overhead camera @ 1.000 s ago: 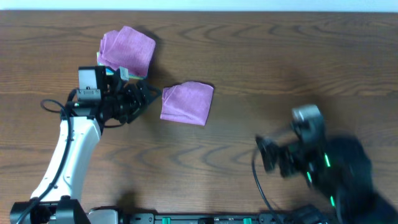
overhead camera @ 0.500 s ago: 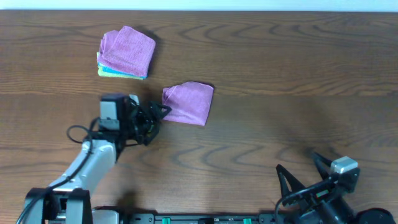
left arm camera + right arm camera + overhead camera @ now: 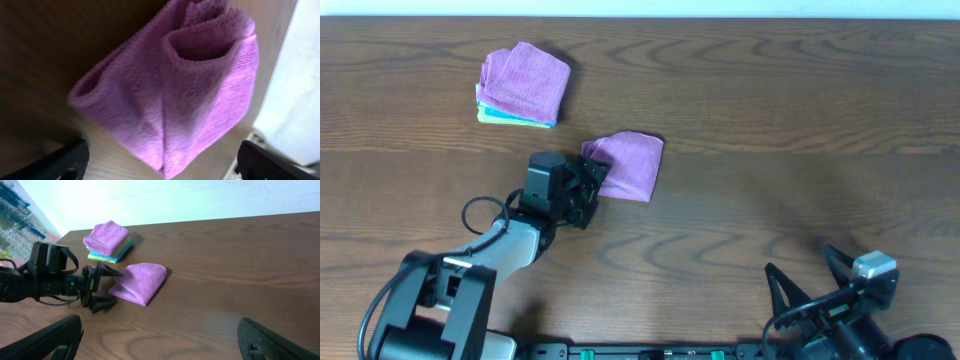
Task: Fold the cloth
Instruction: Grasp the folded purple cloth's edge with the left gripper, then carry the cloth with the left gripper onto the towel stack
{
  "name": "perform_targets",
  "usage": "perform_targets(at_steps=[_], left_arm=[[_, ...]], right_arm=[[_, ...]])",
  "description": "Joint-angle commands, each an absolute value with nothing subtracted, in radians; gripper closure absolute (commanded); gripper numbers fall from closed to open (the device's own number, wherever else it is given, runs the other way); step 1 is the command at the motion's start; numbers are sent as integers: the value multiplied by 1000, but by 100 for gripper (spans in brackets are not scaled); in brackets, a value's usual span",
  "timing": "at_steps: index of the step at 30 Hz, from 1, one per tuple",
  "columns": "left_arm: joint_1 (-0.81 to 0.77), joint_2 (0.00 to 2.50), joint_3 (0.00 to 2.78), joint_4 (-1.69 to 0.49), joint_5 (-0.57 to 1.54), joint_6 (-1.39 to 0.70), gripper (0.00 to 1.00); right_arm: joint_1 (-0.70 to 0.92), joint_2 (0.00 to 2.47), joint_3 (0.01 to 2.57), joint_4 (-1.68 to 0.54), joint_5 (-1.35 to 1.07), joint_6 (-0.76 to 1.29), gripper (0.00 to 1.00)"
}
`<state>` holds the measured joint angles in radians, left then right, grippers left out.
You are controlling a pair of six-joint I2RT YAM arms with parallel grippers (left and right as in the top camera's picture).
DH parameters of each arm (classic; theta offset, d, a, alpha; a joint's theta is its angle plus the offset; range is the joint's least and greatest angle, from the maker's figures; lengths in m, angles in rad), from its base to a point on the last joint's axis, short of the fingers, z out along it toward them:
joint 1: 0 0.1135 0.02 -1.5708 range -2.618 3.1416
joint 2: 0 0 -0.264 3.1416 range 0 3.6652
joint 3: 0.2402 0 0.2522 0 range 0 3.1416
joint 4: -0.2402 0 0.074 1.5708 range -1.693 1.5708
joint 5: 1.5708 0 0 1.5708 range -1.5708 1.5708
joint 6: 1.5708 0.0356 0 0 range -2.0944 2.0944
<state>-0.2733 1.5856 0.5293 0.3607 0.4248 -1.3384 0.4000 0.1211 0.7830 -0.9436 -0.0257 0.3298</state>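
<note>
I will next set the purple cloth folded on the stack. My left gripper will grab the cloth's near corner for that and pinch its layers together.
The purple cloth (image 3: pixel 630 165) lies on the table in a loose fold, with rounded layers showing in the left wrist view (image 3: pixel 180 85). My left gripper (image 3: pixel 599 178) is at its left edge, open. The cloth's near corner points into the gap between the two fingers (image 3: pixel 67 161), and nothing is pinched. My right gripper (image 3: pixel 801 264) stands open high at the table's front right, far from the cloth. Nothing lies between its fingers (image 3: pixel 55 341). The right wrist view shows the cloth (image 3: pixel 141 282) with the left gripper (image 3: pixel 103 286) beside it.
A neat stack of purple, teal and yellow-green cloths (image 3: pixel 523 86) sits at the back left, apart from the cloth. The same stack (image 3: pixel 108 240) shows in the right wrist view. The brown wooden table (image 3: pixel 790 120) stretches bare to the right.
My left gripper has moved right and toward the front, along the cloth's left edge, with its jaws staying open. The right arm drew back to the front right edge and then stayed still.
</note>
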Motion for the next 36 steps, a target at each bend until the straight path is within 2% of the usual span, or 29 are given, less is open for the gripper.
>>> perform_targets(at_steps=[1,3,9,12,14,16,19,21,27,32,36], left_arm=[[-278,1647,524,397,381,-1377,5],[-279,1681,524,422,377,-1377,7],[-290,1826,524,501,370,-1376,23],[-295,1939,524,624,376,-1347,24],[-295,2008,524,719,402,-1309,35],[-295,2064,525,789,421,-1273,50],[-295,2143,527,861,430,-1222,81],[-295,2159,527,874,431,-1193,92],[-294,2162,540,879,440,-1119,94],[-288,2157,565,988,553,-1016,94],[-260,2100,612,983,617,-1017,94]], right_arm=[[393,117,777,-943,-16,344,1],[393,117,777,-943,-16,344,1],[393,117,777,-943,-35,344,1],[393,117,777,-943,-99,344,1],[393,117,777,-943,-133,344,1],[393,117,776,-943,-135,344,1],[393,117,777,-949,-135,344,1],[393,117,777,-963,-135,344,1],[393,117,777,-1034,-135,344,1],[393,117,777,-1104,-135,344,1],[393,117,776,-1158,-135,344,1]])
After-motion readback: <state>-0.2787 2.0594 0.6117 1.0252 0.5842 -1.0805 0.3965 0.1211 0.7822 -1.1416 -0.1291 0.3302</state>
